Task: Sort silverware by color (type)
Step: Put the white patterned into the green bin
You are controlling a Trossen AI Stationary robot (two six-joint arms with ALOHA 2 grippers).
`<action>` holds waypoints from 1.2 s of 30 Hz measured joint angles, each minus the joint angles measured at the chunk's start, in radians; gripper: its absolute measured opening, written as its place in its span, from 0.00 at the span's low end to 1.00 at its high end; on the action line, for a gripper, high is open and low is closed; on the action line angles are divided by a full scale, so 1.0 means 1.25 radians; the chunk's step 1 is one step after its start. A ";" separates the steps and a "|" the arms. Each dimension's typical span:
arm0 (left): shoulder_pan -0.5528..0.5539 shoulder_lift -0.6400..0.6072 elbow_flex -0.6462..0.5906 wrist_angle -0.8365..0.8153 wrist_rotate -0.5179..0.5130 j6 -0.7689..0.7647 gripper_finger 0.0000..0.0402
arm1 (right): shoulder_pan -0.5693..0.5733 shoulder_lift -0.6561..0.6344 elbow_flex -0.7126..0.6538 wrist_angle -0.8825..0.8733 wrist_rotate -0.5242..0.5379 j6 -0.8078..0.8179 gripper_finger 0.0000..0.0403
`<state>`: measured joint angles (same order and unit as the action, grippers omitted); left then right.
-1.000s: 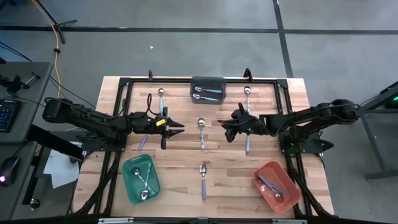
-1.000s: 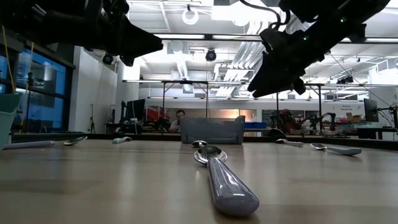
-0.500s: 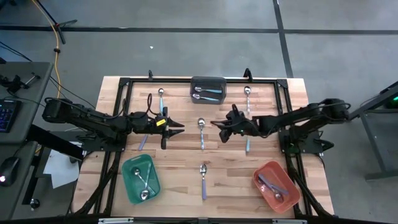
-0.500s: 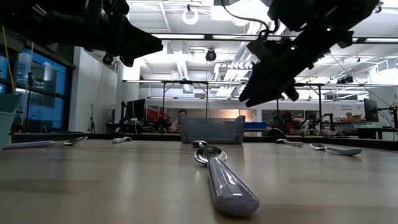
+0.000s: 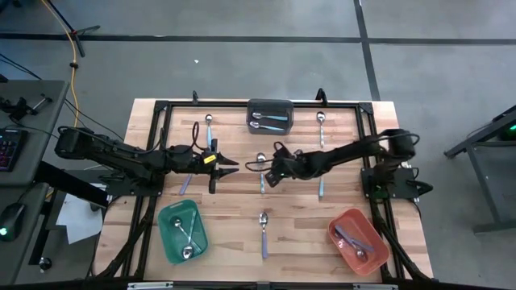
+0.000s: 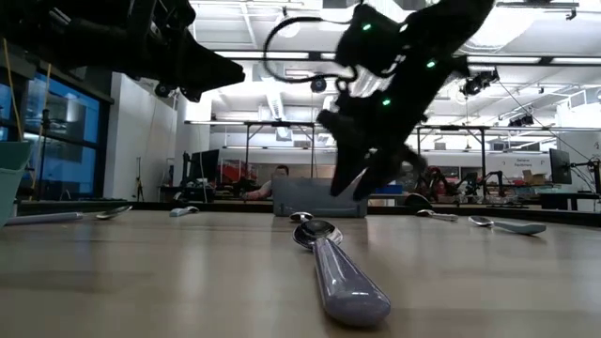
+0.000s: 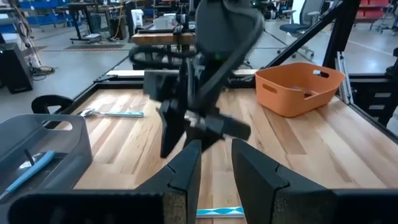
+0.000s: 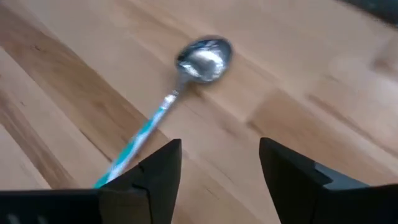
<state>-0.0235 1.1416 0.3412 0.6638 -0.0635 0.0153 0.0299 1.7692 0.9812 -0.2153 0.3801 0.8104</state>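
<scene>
My right gripper grabs the white-patterned spoon by its metal neck (image 5: 261, 163) next, to sort the spoon into the green bin.
My right gripper (image 5: 268, 171) (image 8: 217, 171) is open and hovers low over the middle spoon (image 5: 261, 172), which lies flat on the table with a shiny bowl (image 8: 204, 59) and a white-and-blue patterned handle (image 8: 134, 146). Its fingers touch nothing. In the low view, this gripper (image 6: 362, 174) hangs just above the tabletop. My left gripper (image 5: 230, 167) (image 7: 217, 171) is open and waits above the table, left of that spoon. Other spoons lie loose: one at the far left (image 5: 208, 127), one at the far right (image 5: 320, 124), a blue-handled one (image 5: 321, 188), a lavender-handled one at the near middle (image 5: 264, 234) (image 6: 340, 272), and one under the left arm (image 5: 184, 184).
A dark grey bin (image 5: 269, 115) at the far edge holds blue-handled spoons. A green bin (image 5: 183, 232) at the near left holds silver spoons. A red bin (image 5: 359, 240) at the near right holds lavender-handled ones. The two grippers stand close together at the table's middle.
My right gripper has moved toward the table's left and come down, from beside the blue-handled spoon on the right to over the middle spoon. My left arm has kept still, and no spoon has moved.
</scene>
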 joint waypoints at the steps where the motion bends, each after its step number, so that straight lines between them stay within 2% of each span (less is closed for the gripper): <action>1: 0.000 0.000 0.000 -0.001 0.000 0.006 0.20 | 0.000 0.020 0.017 0.000 -0.007 0.001 0.50; 11: 0.003 0.000 0.000 -0.013 0.000 0.032 0.20 | -0.003 0.203 0.206 -0.002 -0.009 -0.004 0.50; 19: 0.003 0.000 0.000 -0.023 -0.001 0.034 0.20 | -0.028 0.269 0.263 -0.023 0.034 0.000 0.48; 23: 0.003 0.000 0.000 -0.023 -0.001 0.033 0.20 | -0.042 0.271 0.263 -0.024 0.033 -0.009 0.40; 36: 0.002 0.000 0.000 -0.024 0.001 0.016 0.20 | -0.048 0.269 0.261 -0.034 0.013 -0.139 0.03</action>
<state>-0.0204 1.1416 0.3408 0.6335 -0.0624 0.0350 -0.0302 2.1055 1.3079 -0.2577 0.3964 0.6370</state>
